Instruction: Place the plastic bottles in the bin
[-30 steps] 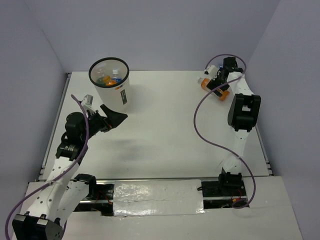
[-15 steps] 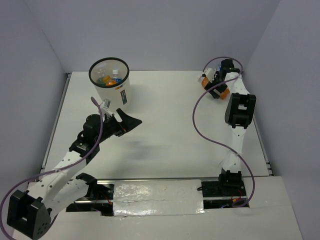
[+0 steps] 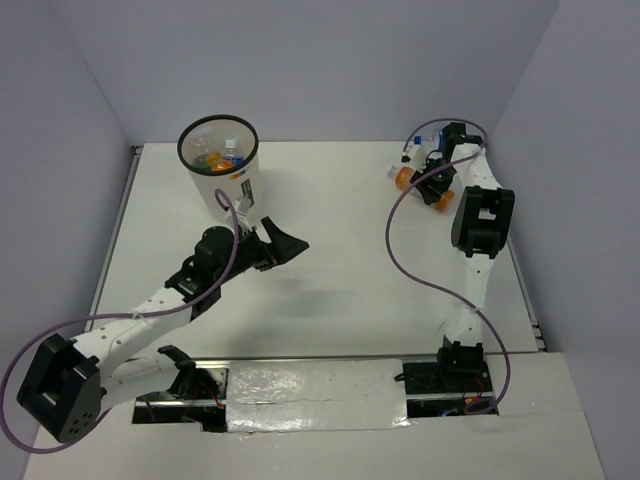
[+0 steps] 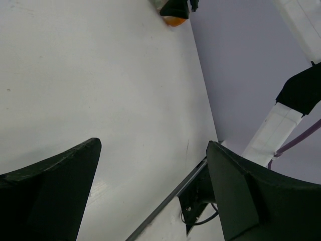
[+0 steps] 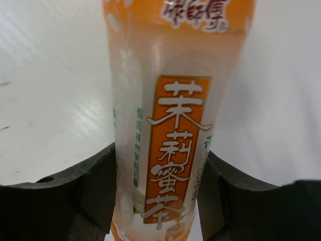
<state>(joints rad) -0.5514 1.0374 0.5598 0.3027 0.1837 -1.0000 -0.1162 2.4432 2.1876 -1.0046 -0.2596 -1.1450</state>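
Observation:
The left gripper grabs the orange-labelled plastic bottle by its half nearer the cap next, so the bottle's base stays free to enter the bin (image 3: pixel 232 185).
The white bin (image 3: pixel 232 185) with a black rim stands at the back left, with an orange bottle (image 3: pixel 209 158) and a blue-capped bottle (image 3: pixel 233 154) inside it. At the back right an orange-labelled plastic bottle (image 3: pixel 403 176) lies across my right gripper (image 3: pixel 425 180). The right wrist view shows this bottle (image 5: pixel 170 125) pinched between both black fingers (image 5: pixel 93 186), so the right gripper (image 5: pixel 160 186) is shut on it. My left gripper (image 3: pixel 291 243) hangs open and empty over the table's middle, right of the bin. In the left wrist view the left gripper (image 4: pixel 153 145) frames bare table, with the orange bottle (image 4: pixel 174 21) far off.
The right arm's purple cable (image 3: pixel 395 255) loops over the right half of the table. A metal rail (image 4: pixel 175 193) runs along the table's right edge. Grey walls close in the back and both sides.
My right gripper has closed on the orange bottle and shifted slightly downward. My left arm has swung from beside the bin out toward the table's middle, staying open.

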